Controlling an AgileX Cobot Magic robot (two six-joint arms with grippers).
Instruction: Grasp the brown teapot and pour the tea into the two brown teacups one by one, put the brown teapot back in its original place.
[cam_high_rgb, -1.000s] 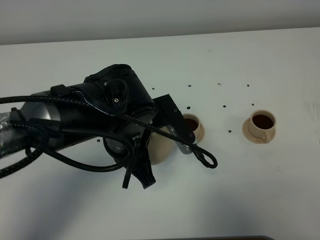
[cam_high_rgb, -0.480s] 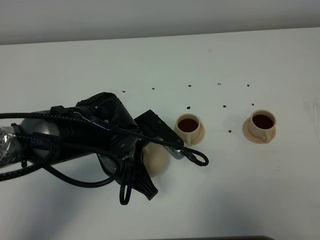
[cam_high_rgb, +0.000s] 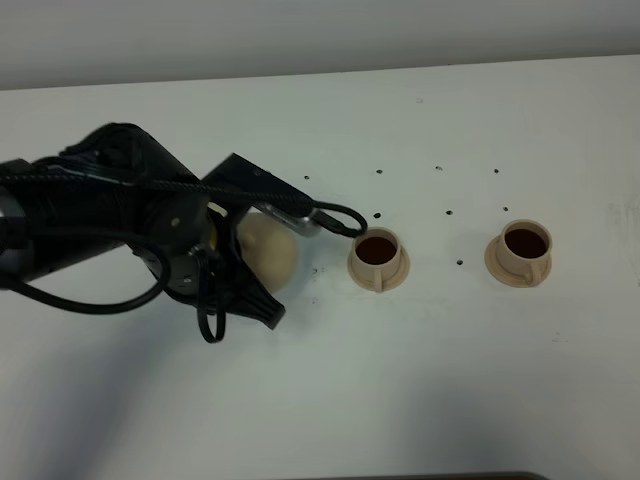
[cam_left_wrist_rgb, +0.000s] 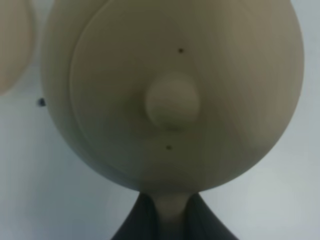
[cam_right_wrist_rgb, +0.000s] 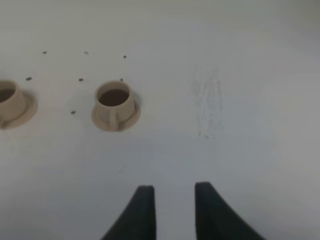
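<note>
My left gripper keeps hold of the teapot for now, since the teapot's body hangs beside the tan saucer in the left wrist view. It should move about 12 cm across, over the saucer, and lower about 6 cm before it's time to let go of the teapot.
The brown teapot (cam_high_rgb: 268, 250) is a round pale tan pot, half hidden under my left arm (cam_high_rgb: 120, 220), to the left of the cups. In the left wrist view its knobbed lid (cam_left_wrist_rgb: 172, 100) fills the frame. My left gripper (cam_left_wrist_rgb: 170, 222) is shut on its loop handle. The two brown teacups (cam_high_rgb: 378, 260) (cam_high_rgb: 520, 252) stand on their saucers, both with dark tea in them. A tan rounded shape (cam_left_wrist_rgb: 12, 45) beside the pot looks like the wide saucer, mostly out of frame. My right gripper (cam_right_wrist_rgb: 172, 210) is open and empty, near the right cup (cam_right_wrist_rgb: 115, 105).
Small dark specks (cam_high_rgb: 440, 168) dot the white table (cam_high_rgb: 450, 380) behind and between the cups. A black cable loop (cam_high_rgb: 335, 215) from the left arm hangs close to the left cup. The left cup also shows at the edge of the right wrist view (cam_right_wrist_rgb: 10, 105).
My left arm has carried the teapot leftward and toward the back, away from the left cup. That cup was partly covered by the arm and now stands in full view.
</note>
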